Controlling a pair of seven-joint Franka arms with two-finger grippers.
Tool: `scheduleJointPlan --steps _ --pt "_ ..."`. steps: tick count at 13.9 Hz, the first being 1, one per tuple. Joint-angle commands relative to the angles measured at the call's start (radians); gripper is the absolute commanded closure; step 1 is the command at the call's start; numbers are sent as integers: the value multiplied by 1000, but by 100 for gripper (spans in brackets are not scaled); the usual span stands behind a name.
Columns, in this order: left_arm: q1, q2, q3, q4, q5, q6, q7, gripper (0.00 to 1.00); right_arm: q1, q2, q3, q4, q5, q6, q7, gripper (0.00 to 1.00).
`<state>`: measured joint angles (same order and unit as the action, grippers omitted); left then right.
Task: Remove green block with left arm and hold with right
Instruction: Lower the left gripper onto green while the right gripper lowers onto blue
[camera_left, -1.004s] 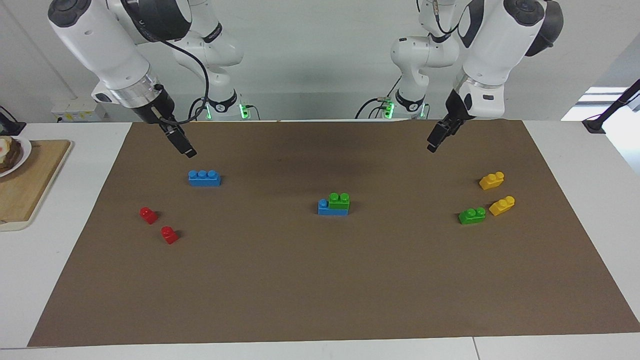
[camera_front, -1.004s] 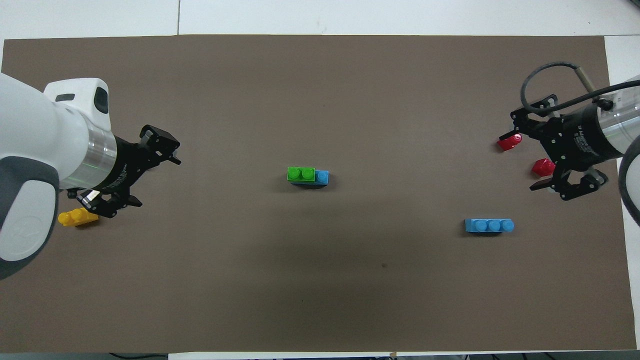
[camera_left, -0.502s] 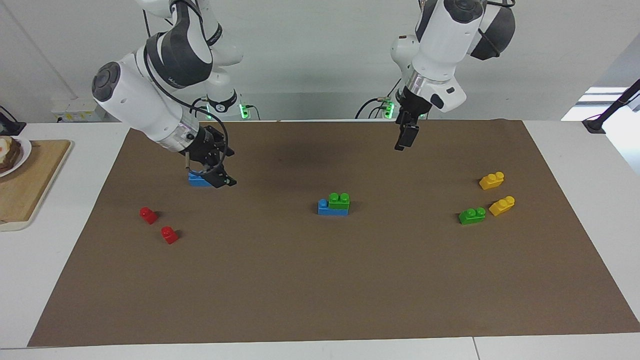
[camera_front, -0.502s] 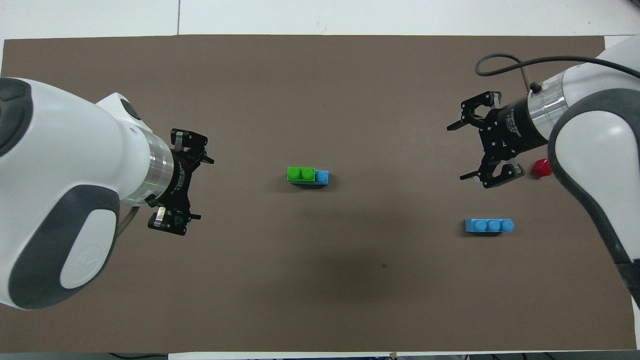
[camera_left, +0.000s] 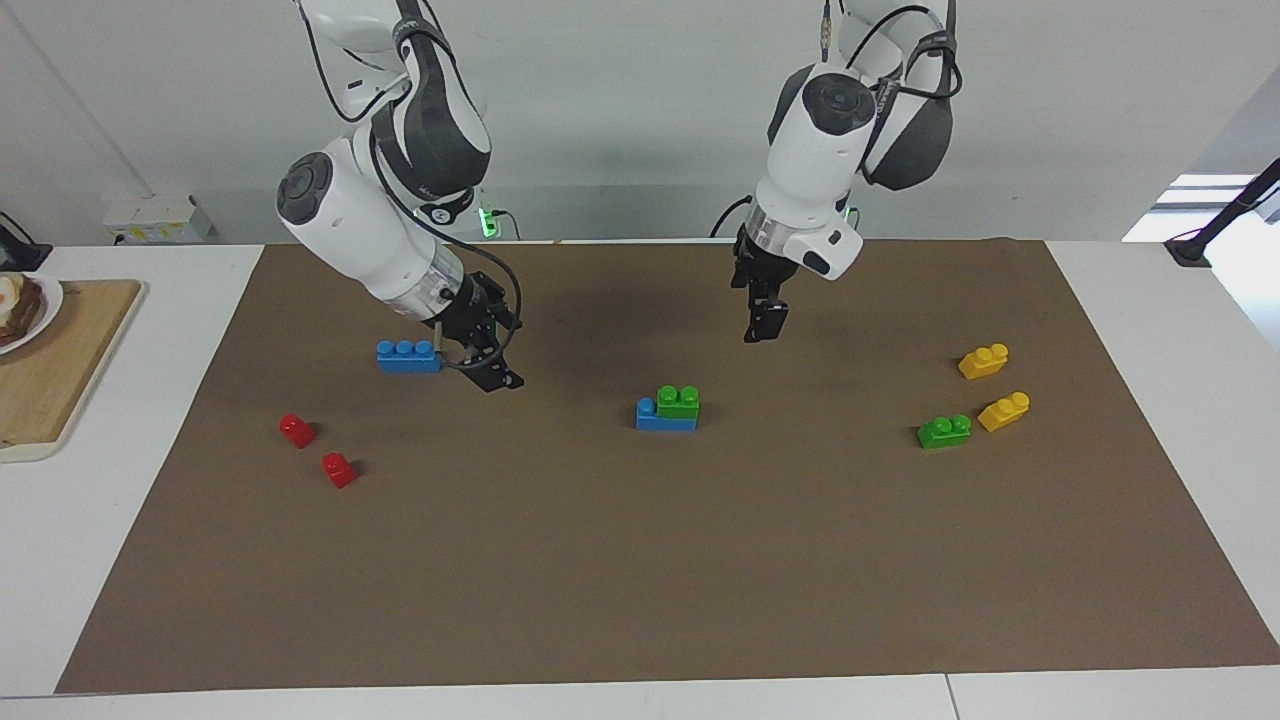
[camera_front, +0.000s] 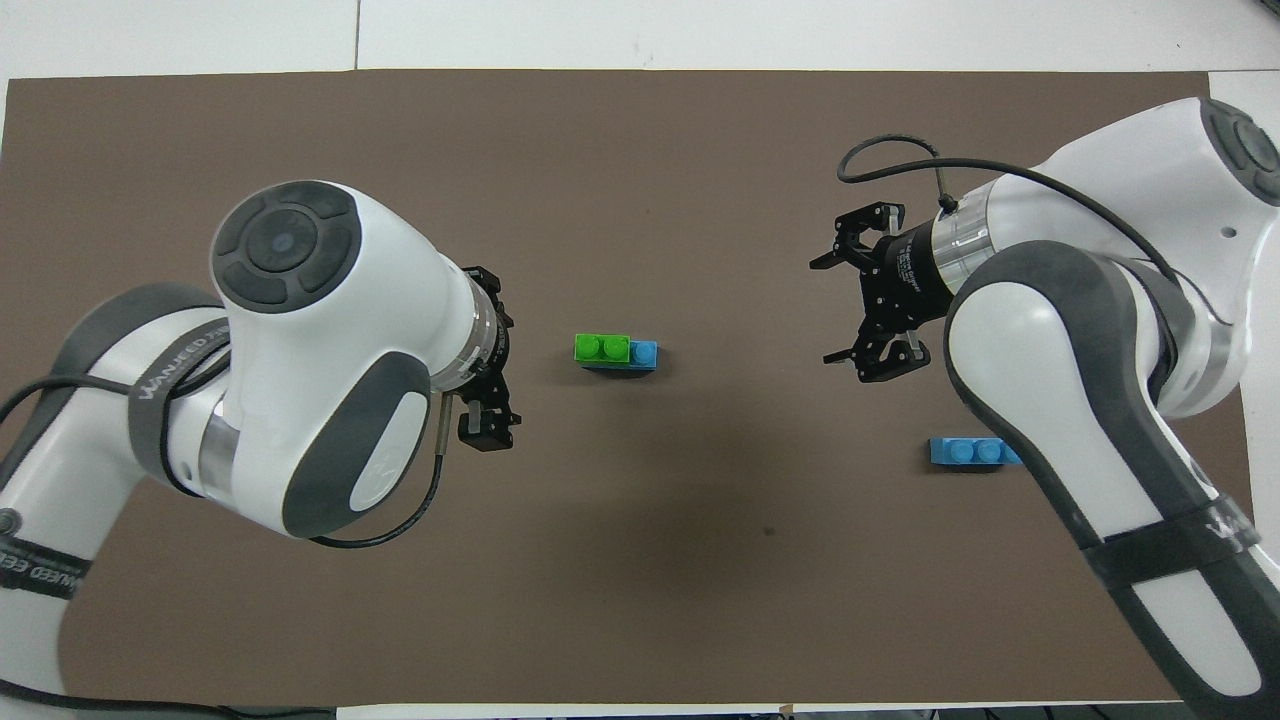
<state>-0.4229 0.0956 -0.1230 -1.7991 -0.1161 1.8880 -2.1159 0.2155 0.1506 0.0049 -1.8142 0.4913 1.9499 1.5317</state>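
Observation:
I should hold the blue brick by its exposed end (camera_front: 644, 354) with my right gripper next. That will keep the brick steady while the green block (camera_front: 602, 347) comes off.
The green block (camera_left: 678, 400) (camera_front: 602, 347) sits pressed onto one end of a short blue brick (camera_left: 660, 419) (camera_front: 646, 353) in the middle of the brown mat. My left gripper (camera_left: 760, 326) (camera_front: 500, 352) hangs open over bare mat beside this stack, toward the left arm's end, touching nothing. Over the mat on the stack's other flank, toward the right arm's end, my right gripper (camera_left: 497, 376) (camera_front: 832, 310) is open and empty too. In the overhead view the left arm's wrist hides much of its gripper.
A second green block (camera_left: 944, 431) and two yellow blocks (camera_left: 983, 361) (camera_left: 1004, 411) lie toward the left arm's end. A blue three-stud brick (camera_left: 408, 356) (camera_front: 972, 452) and two red blocks (camera_left: 297, 430) (camera_left: 339, 469) lie toward the right arm's end, where a wooden board (camera_left: 45, 380) rests off the mat.
Both arms have swung in from the mat's ends toward the middle stack and come lower. Both grippers stayed open. No block has moved.

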Motion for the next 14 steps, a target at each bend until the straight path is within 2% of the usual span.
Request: scheduleJointPlan --steps 1,6,9,12,14 --pt "-60 50 16 -16 -11 84 -105 0 42 12 0 -40 26 73 8 2" --pt "-70 88 16 -17 -8 152 -116 0 110 56 0 -59 84 191 15 2" --pt "-71 113 16 -26 -8 193 -125 0 160 58 0 -105 108 277 41 2" --pt "-80 157 16 -25 -1 221 -139 0 194 90 0 -112 131 339 47 2" --pt "-85 161 16 -26 0 223 -139 0 220 115 0 -114 142 375 50 2"
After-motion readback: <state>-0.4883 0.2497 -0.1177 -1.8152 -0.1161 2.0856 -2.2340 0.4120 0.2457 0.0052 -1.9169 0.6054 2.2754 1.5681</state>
